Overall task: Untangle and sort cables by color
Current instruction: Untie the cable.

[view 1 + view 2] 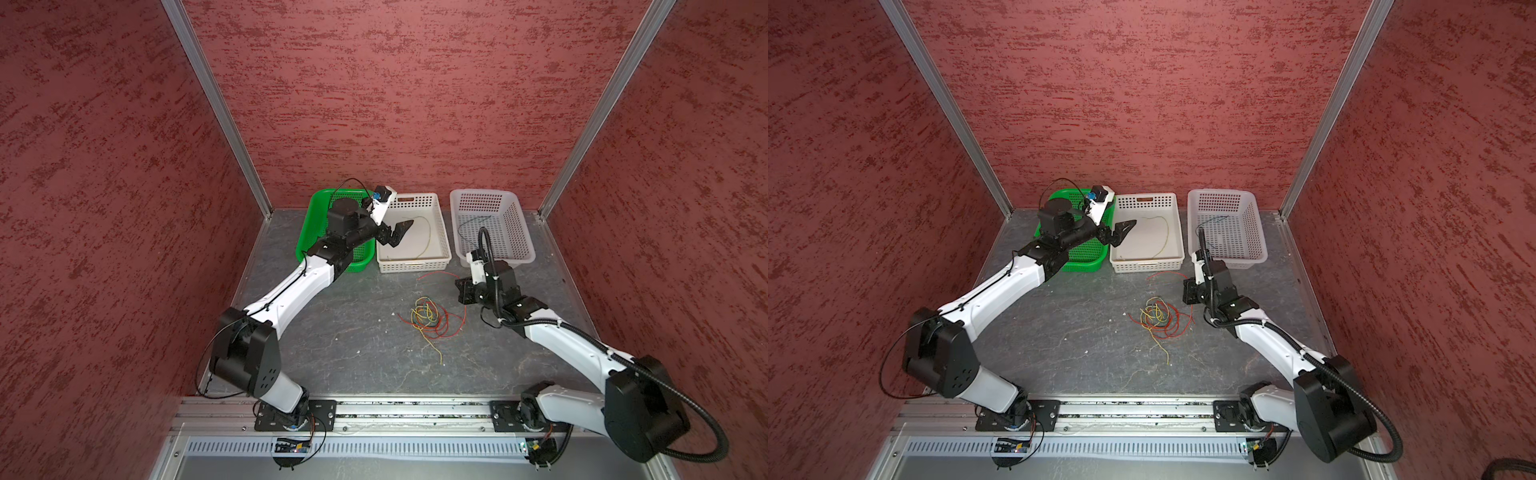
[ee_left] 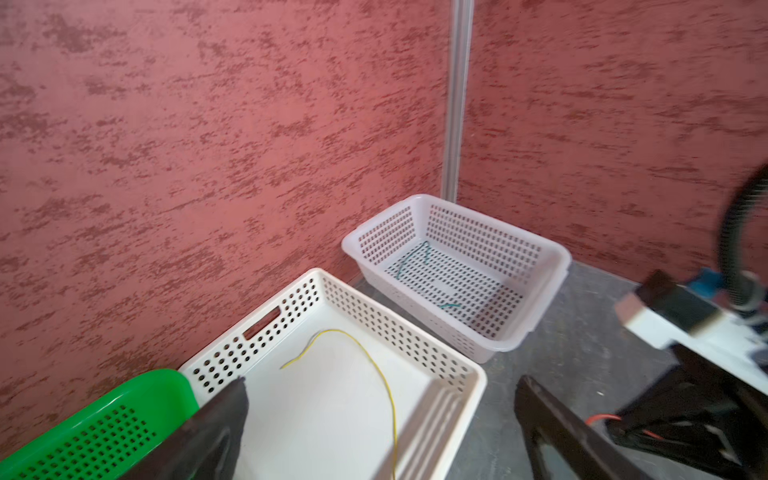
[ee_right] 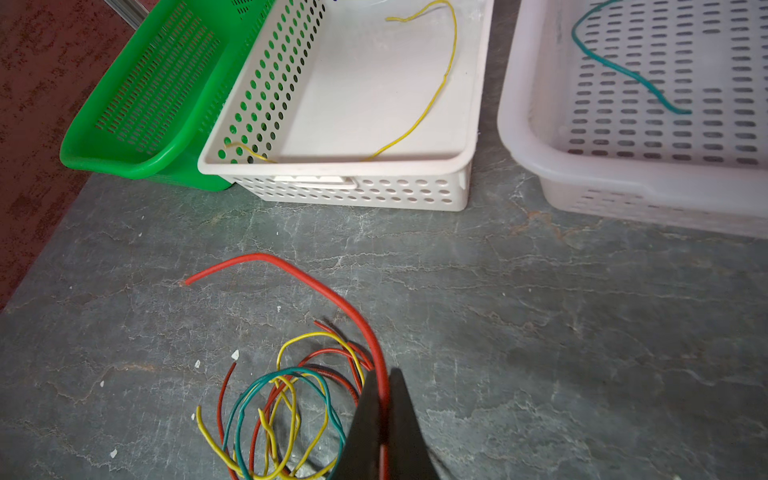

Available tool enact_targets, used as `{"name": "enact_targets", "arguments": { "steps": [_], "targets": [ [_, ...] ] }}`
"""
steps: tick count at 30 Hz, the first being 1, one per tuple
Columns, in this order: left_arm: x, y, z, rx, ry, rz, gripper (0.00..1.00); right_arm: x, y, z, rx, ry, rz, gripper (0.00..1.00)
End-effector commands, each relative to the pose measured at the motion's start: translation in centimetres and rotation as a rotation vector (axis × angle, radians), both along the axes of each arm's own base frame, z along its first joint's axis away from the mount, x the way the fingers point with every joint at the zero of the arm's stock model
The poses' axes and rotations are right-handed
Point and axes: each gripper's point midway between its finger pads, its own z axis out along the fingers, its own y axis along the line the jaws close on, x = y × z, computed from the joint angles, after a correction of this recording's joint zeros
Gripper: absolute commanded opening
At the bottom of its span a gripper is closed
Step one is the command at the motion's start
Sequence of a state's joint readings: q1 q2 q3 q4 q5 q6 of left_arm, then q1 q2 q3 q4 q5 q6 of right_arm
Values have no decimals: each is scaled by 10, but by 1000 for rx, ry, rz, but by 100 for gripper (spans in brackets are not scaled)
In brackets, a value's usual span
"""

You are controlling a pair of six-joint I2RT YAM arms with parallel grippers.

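Note:
My left gripper next grabs the loose end of the red cable point(image 3: 316, 286) arcing past my right gripper, to untangle and sort the cable.
A tangle of red, yellow and blue-green cables point(image 1: 428, 318) point(image 1: 1158, 318) point(image 3: 282, 415) lies mid-table. My right gripper point(image 3: 383, 399) point(image 1: 463, 291) is low beside the tangle's right edge, shut on a red cable point(image 3: 316, 286) that arcs out toward the baskets. My left gripper point(image 2: 380, 382) point(image 1: 397, 232) hangs open over the middle white basket point(image 1: 415, 266), nothing between its fingers. One yellow cable point(image 2: 374, 365) point(image 3: 440, 83) lies in that basket. A blue-green cable point(image 2: 409, 259) point(image 3: 623, 68) lies in the right white basket point(image 1: 523, 232).
A green basket point(image 1: 316, 208) point(image 3: 124, 162) stands left of the middle basket, partly under my left arm. All three baskets line the back wall. Red walls close the table on three sides; a metal rail point(image 1: 415, 409) runs along the front.

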State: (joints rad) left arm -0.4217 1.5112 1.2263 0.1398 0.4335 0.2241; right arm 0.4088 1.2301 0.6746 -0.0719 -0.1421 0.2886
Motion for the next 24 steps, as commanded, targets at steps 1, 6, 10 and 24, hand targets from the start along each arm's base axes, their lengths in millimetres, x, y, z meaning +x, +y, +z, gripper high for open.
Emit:
{"name": "enact_targets", "arguments": {
  "steps": [1, 6, 10, 24],
  "targets": [
    [-41, -16, -30, 7, 89, -169, 99, 8, 9, 18, 23, -45, 30, 0],
    [-79, -27, -72, 9, 197, -308, 99, 10, 16, 27, 48, -56, 55, 0],
    [-97, -39, -105, 47, 249, -367, 99, 8, 22, 35, 63, -61, 89, 0],
    [-88, -59, -134, 67, 349, -427, 82, -8, 40, 60, 129, -111, 201, 0]
  ]
}}
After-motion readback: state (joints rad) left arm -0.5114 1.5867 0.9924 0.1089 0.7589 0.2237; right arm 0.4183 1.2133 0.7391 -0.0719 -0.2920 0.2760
